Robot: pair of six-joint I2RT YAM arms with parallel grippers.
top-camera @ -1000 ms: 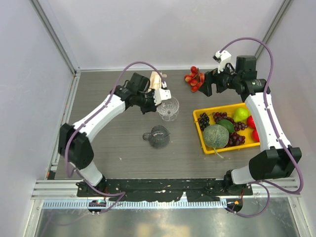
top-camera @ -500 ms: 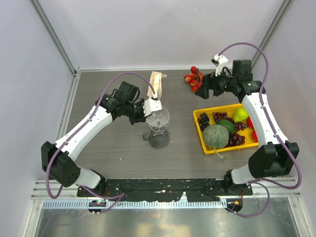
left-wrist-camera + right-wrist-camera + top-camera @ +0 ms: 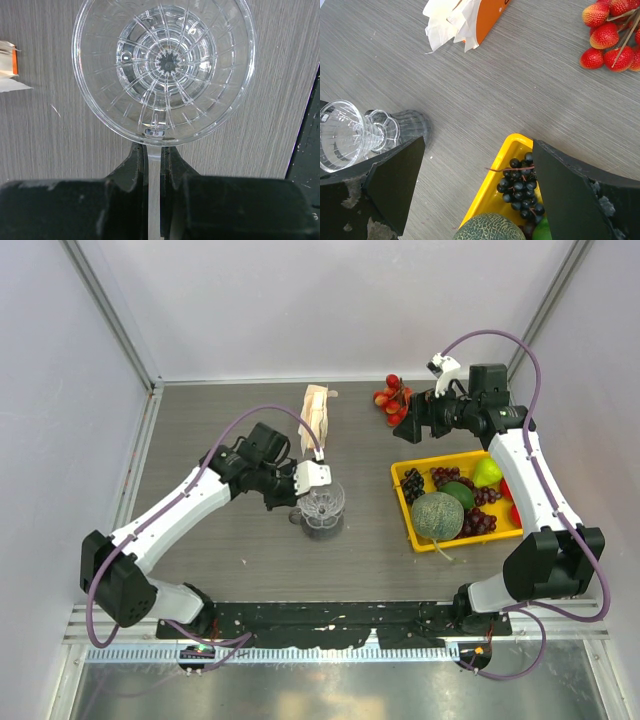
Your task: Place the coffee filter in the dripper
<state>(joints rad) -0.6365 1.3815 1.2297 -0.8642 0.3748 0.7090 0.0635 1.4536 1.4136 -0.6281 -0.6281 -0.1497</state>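
The dripper's base lies centred over the glass cup's opening and the dripper would end standing on the glass cup, so it is time for my left gripper to open now.
My left gripper (image 3: 314,487) (image 3: 153,150) is shut on the clear side tab of the dripper (image 3: 323,503) (image 3: 200,65), a ribbed see-through cone seen from above. The dripper stands on or just over the clear glass cup (image 3: 322,525); the right wrist view shows its base (image 3: 381,132) at the cup's (image 3: 412,125) mouth. The dripper is empty inside. The orange-and-white filter pack (image 3: 318,412) (image 3: 465,15) lies at the back with white paper sticking out. No single coffee filter shows apart from it. My right gripper (image 3: 414,420) (image 3: 479,142) is open and empty, above the table by the tray's far-left corner.
A yellow tray (image 3: 402,495) on the right holds a melon (image 3: 437,515), dark grapes (image 3: 522,180) and green and red fruit. A bunch of red lychees (image 3: 393,400) (image 3: 612,35) lies behind it. White walls enclose the table on three sides.
My left arm has carried the dripper from the middle back of the table toward the front, to over the glass cup. My right gripper has sunk slightly.
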